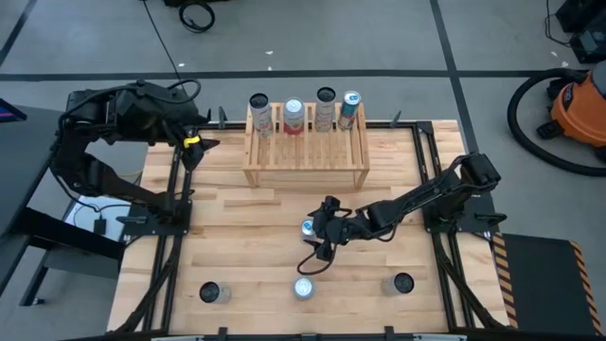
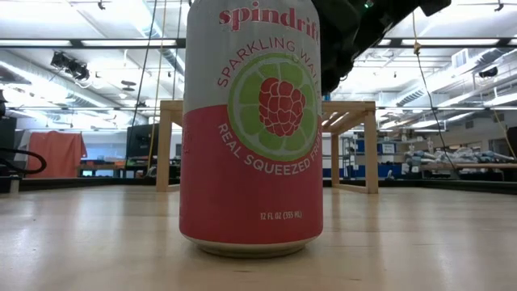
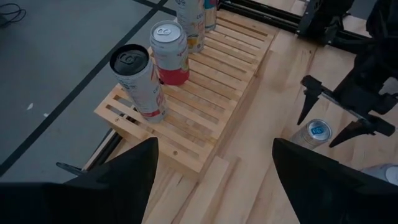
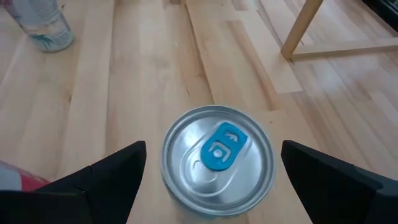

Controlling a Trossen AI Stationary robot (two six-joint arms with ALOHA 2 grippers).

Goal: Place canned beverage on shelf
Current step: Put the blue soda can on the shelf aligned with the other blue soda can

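Observation:
The silver can's rim is between my right gripper's fingers in the right wrist view, so they should close. Closing now would hold it.
A silver can with a blue tab (image 4: 217,158) stands upright on the table's middle (image 1: 309,227). My right gripper (image 4: 214,180) is open just above it, one finger on either side, clear of the can; this also shows in the high view (image 1: 322,229) and the left wrist view (image 3: 333,115). The pale wood shelf (image 1: 306,152) stands at the table's far middle, with several cans upright along its top's far edge. My left gripper (image 3: 211,180) is open and empty, up at the far left (image 1: 194,142), beside the shelf's left end.
A pink and white can (image 2: 250,129) stands at the near edge's middle (image 1: 304,288), close in front of the low camera. Two more cans stand near the front, one at the left (image 1: 210,293) and one at the right (image 1: 402,282). Black rails run along the table's sides.

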